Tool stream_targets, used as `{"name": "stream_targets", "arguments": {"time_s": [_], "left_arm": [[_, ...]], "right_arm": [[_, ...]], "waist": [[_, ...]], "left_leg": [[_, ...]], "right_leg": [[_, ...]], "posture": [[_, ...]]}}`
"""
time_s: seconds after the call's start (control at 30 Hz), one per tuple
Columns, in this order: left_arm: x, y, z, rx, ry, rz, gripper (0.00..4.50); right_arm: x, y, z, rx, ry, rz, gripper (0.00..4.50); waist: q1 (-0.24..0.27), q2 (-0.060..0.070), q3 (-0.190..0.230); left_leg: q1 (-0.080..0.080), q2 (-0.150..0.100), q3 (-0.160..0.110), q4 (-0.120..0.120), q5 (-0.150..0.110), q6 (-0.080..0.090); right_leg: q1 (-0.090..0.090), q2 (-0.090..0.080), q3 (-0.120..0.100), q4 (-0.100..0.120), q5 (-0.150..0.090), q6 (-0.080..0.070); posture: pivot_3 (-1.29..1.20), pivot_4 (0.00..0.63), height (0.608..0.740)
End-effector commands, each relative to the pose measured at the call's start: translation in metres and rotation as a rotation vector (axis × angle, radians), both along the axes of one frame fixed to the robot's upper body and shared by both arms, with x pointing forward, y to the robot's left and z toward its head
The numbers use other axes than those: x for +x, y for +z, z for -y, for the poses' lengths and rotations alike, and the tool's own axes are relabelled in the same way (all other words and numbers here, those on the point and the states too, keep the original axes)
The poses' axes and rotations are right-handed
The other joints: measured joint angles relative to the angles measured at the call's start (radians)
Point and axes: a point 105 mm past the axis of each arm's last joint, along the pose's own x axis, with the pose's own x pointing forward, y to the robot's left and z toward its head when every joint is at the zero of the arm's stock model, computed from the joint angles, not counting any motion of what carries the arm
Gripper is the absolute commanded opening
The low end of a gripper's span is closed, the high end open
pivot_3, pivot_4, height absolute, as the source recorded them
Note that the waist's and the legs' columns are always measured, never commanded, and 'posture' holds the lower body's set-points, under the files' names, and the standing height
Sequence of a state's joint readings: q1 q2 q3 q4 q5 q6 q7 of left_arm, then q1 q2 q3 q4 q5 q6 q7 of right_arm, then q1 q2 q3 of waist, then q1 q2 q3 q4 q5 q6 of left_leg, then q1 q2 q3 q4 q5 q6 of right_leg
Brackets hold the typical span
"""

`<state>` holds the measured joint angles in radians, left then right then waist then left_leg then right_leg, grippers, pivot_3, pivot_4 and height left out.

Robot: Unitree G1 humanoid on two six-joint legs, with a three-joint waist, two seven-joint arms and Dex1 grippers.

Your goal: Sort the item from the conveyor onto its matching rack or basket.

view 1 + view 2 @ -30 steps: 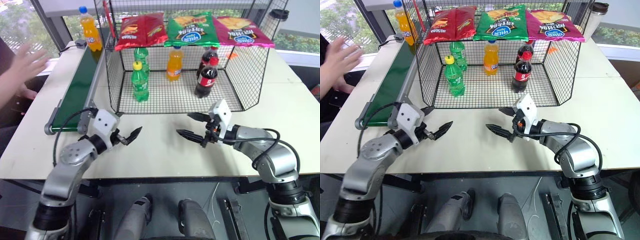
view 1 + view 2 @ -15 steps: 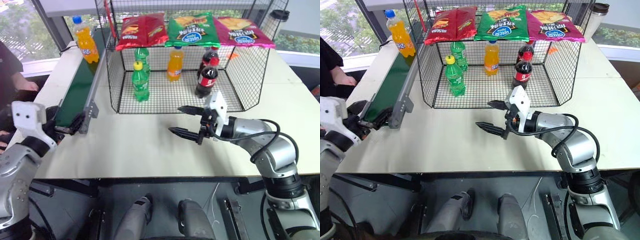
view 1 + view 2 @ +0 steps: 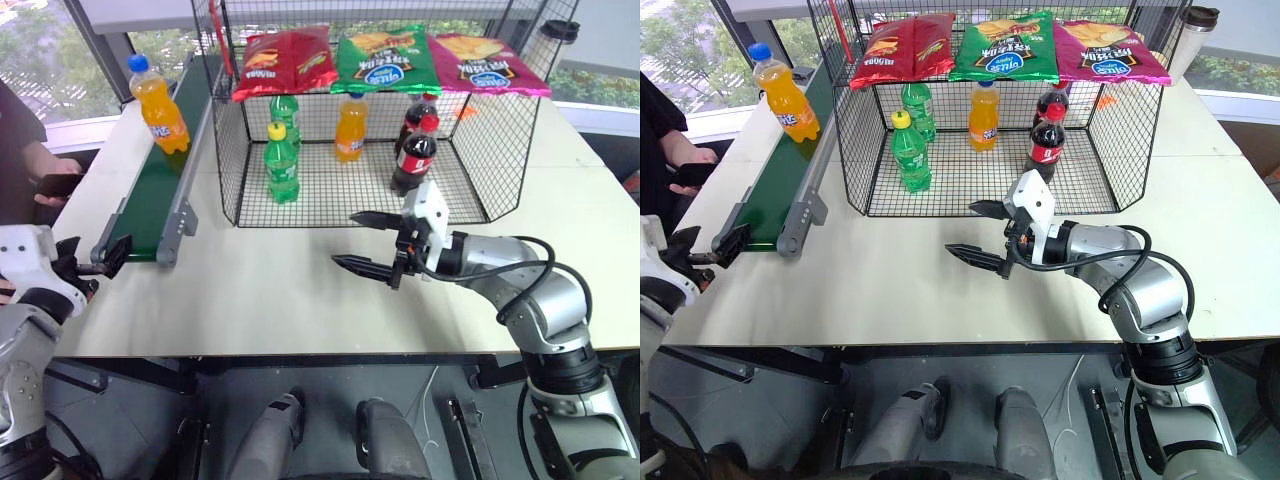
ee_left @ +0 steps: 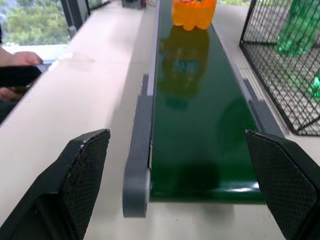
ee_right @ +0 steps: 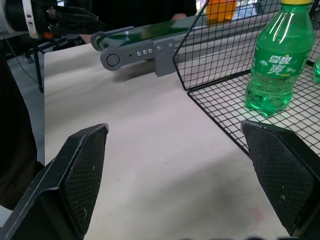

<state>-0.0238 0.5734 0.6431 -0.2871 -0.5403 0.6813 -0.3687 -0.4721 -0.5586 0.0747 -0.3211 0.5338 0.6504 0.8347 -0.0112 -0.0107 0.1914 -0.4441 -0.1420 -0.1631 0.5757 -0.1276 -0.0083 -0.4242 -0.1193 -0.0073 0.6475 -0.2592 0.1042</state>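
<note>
Green belt lies between my fingers and the orange soda bottle (image 3: 156,108), so closing now would miss. My left gripper should wait near the belt's end for the belt to bring the bottle first, then close once the bottle is between my fingers.
The item, an orange soda bottle (image 3: 156,108) with a blue cap, stands upright on the far half of the dark green conveyor (image 3: 150,196) at the table's left. My left gripper (image 3: 93,262) hovers open just off the belt's near end, facing along the belt, with the bottle (image 4: 194,12) far ahead of it. My right gripper (image 3: 345,240) is open and holds nothing. It hangs over the table in front of the black wire basket (image 3: 492,150), close to that cage's open side.
Inside the cage stand two green bottles (image 3: 281,165), an orange bottle (image 3: 349,128) and two cola bottles (image 3: 412,156). Three chip bags (image 3: 380,58) lie on its roof. A person's hand (image 3: 50,186) rests at the table's left edge. A lidded cup (image 3: 557,35) stands at the back right.
My left arm swung from the table's middle out to the conveyor's near end. The orange bottle rode the belt toward me. The person's raised hand dropped to the table edge.
</note>
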Motion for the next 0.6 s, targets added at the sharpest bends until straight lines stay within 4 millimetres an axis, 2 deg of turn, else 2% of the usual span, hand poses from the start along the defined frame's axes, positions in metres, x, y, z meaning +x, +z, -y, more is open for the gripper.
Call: {"name": "stream_targets", "arguments": {"time_s": [0.03, 0.6], "left_arm": [[0.003, 0.014, 0.000, 0.063, -0.005, 0.049, 4.50], [0.022, 0.019, 0.016, 0.096, -0.032, 0.104, 4.50]], "right_arm": [[-0.006, 0.006, -0.005, 0.014, 0.023, 0.029, 4.40], [-0.005, 0.006, -0.004, 0.009, 0.014, 0.029, 4.40]], "waist": [[0.000, 0.000, 0.000], [0.000, 0.000, 0.000]], "left_leg": [[0.000, 0.000, 0.000, 0.000, 0.000, 0.000], [0.000, 0.000, 0.000, 0.000, 0.000, 0.000]], "right_leg": [[0.000, 0.000, 0.000, 0.000, 0.000, 0.000], [-0.001, 0.000, 0.000, 0.000, 0.000, 0.000]], "posture": [[0.00, 0.150, 0.738], [0.00, 0.150, 0.738]]}}
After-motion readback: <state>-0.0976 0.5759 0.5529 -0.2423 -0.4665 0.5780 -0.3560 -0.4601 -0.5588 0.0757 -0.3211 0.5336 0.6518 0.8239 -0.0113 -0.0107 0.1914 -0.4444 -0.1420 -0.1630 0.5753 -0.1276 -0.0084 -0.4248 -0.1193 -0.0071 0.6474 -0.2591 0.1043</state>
